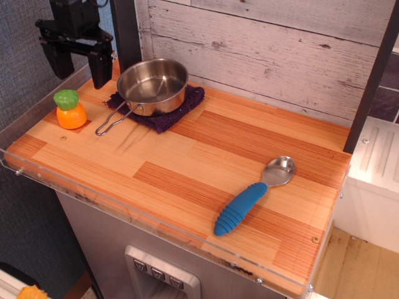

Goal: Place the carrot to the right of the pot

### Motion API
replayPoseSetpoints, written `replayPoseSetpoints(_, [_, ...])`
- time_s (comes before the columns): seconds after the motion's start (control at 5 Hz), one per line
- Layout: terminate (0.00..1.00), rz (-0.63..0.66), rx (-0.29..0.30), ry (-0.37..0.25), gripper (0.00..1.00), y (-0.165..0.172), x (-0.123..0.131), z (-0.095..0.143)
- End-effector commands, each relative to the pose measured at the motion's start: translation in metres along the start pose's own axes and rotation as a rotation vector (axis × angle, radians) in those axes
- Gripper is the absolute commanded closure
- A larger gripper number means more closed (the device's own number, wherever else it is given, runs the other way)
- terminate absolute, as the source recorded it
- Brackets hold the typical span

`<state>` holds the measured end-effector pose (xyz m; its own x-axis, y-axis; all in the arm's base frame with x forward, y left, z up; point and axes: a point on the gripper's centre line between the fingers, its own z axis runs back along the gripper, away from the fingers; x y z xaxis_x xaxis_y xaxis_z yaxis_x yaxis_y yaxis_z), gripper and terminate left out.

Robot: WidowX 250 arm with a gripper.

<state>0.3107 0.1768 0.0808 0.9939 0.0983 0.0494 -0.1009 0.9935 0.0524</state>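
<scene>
I should grab the carrot by its green top with my gripper next, to place it beside the pot.
The small orange carrot with a bright green top stands upright near the table's left edge. The shiny steel pot sits on a dark purple cloth at the back, its wire handle pointing front-left toward the carrot. My black gripper hangs open and empty above and slightly behind the carrot, left of the pot, with its fingers pointing down.
A metal spoon with a blue ribbed handle lies at the front right. A clear plastic rim runs along the left and front edges. A white plank wall stands behind, a black post at the right.
</scene>
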Motion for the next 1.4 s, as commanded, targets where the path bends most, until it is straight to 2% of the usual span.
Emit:
replayPoseSetpoints(0.0, [0.0, 0.032, 0.06, -0.009, 0.0, 0.016, -0.006, -0.005])
replayPoseSetpoints(0.4, [0.0, 0.081, 0.053, 0.025, 0.0, 0.045, -0.015, -0.015])
replayPoseSetpoints(0.8, [0.0, 0.07, 0.033, 0.053, 0.0, 0.047, -0.016, -0.026])
replayPoseSetpoints(1.0, [0.0, 0.058, 0.029, 0.055, 1.0, 0.04, -0.015, -0.029])
replayPoseSetpoints(1.2, [0.0, 0.05, 0.028, 0.055, 1.0, 0.036, -0.014, -0.03])
